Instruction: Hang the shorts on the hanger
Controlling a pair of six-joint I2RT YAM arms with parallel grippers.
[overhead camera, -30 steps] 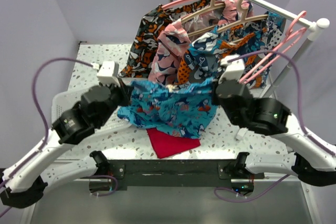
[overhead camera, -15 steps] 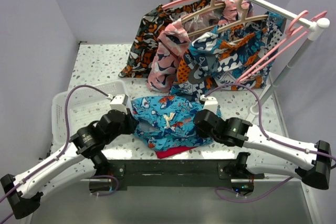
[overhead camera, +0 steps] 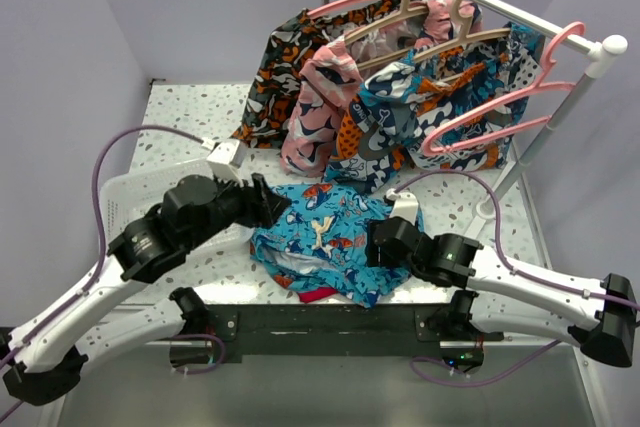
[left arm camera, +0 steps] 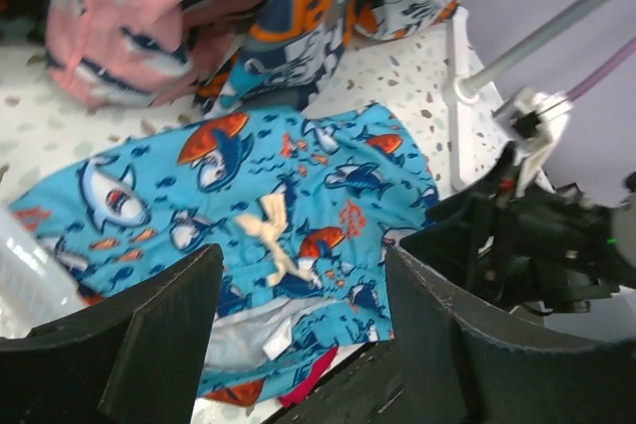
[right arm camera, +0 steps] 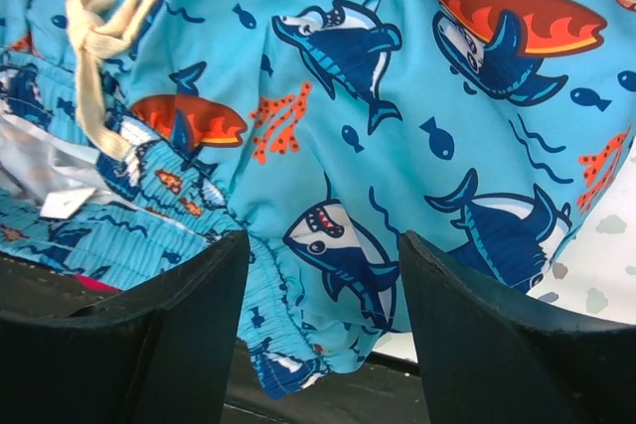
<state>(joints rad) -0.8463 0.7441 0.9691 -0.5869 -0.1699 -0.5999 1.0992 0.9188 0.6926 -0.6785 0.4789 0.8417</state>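
Observation:
Next, my left gripper grabs the pink hanger by its end away from the post. That leaves the part near the hook free for my right gripper to take.
The turquoise shark-print shorts (overhead camera: 320, 242) lie crumpled on the table near its front edge, drawstring up. My left gripper (overhead camera: 272, 205) hovers open over their left side; the left wrist view has the shorts (left arm camera: 298, 176) below its spread fingers, with nothing between them. My right gripper (overhead camera: 375, 245) sits low at the shorts' right edge, also open; the elastic waistband (right arm camera: 298, 325) lies loose between its fingers (right arm camera: 467, 325), ungripped. The slim pink hanger (overhead camera: 487, 99) hangs from the rail's right end, apart from both grippers.
A red cloth (overhead camera: 318, 295) peeks out under the shorts at the table's edge. Patterned garments (overhead camera: 400, 97) on tan wooden hangers (overhead camera: 440, 42) crowd the rail (overhead camera: 520, 17) behind. A white basket (overhead camera: 125, 197) lies under the left arm. The rail's post (overhead camera: 520, 167) stands at the right.
Both grippers opened and let go of the shorts, which went from stretched between them to a heap on the table. The left gripper went down, then rose partway again; the pink hanger swung.

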